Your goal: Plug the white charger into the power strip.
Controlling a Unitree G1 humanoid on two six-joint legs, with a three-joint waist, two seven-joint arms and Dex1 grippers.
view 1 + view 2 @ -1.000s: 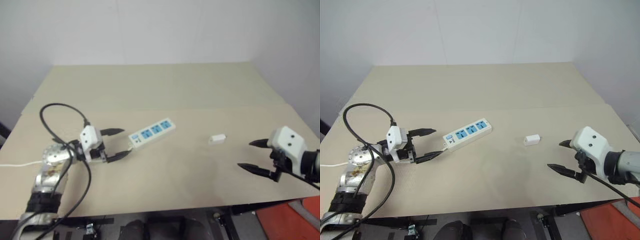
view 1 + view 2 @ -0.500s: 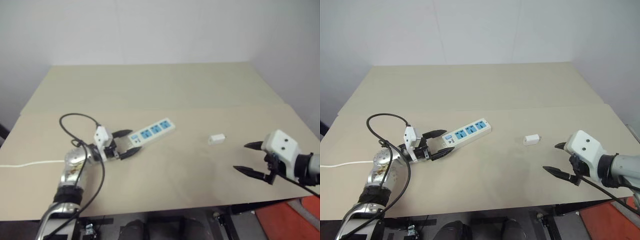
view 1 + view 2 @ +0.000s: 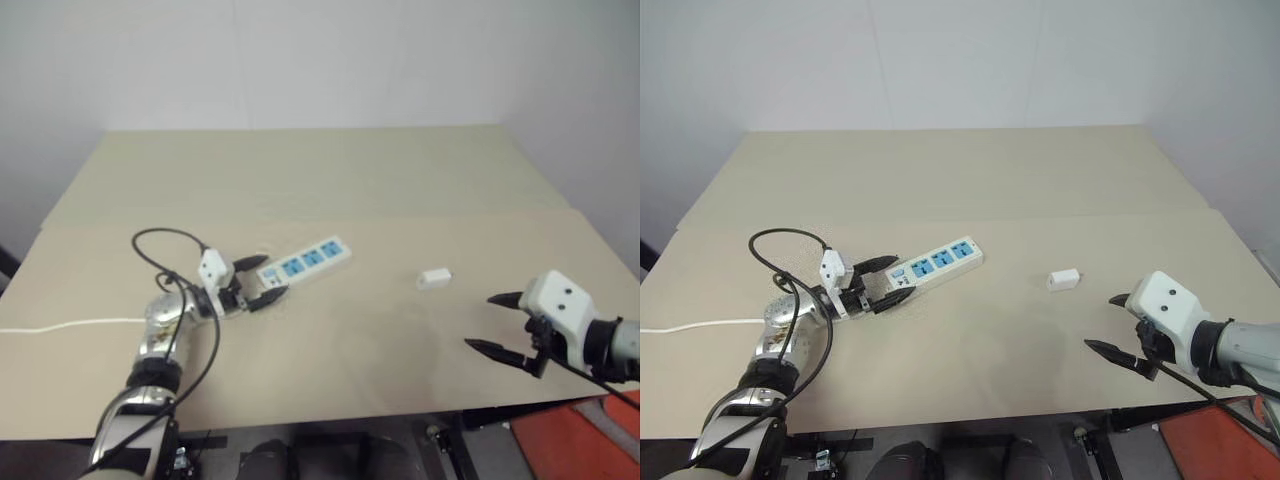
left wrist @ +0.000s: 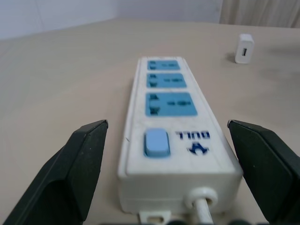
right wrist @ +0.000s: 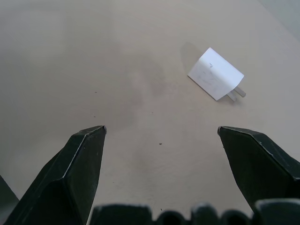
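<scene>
I need to grab the power strip [image 3: 305, 262] next with my left gripper across the narrow switch end [image 3: 269, 278], because the power strip is far longer than my fingers open.
The power strip [image 3: 305, 262] is a long white bar with three blue sockets, lying at an angle left of the table's middle. My left gripper [image 3: 265, 280] is open and level, its two black fingers on either side of the strip's switch end [image 4: 156, 143]; I cannot tell whether they touch it. The white charger [image 3: 434, 277] lies on its side to the right of the strip, prongs visible [image 5: 215, 73]. My right gripper [image 3: 482, 322] hangs open near the table's front right edge, pointing toward the charger and well short of it.
The strip's thin white cord [image 3: 60, 325] runs off to the left table edge. A seam [image 3: 400, 218] crosses the beige tabletop behind the strip. A red object [image 3: 570, 440] sits below the front right corner. A white wall stands behind the table.
My left gripper has moved right and down to the strip, so its open fingers now flank the switch end. The right gripper has moved a little left and toward the front edge. The strip and charger have not moved.
</scene>
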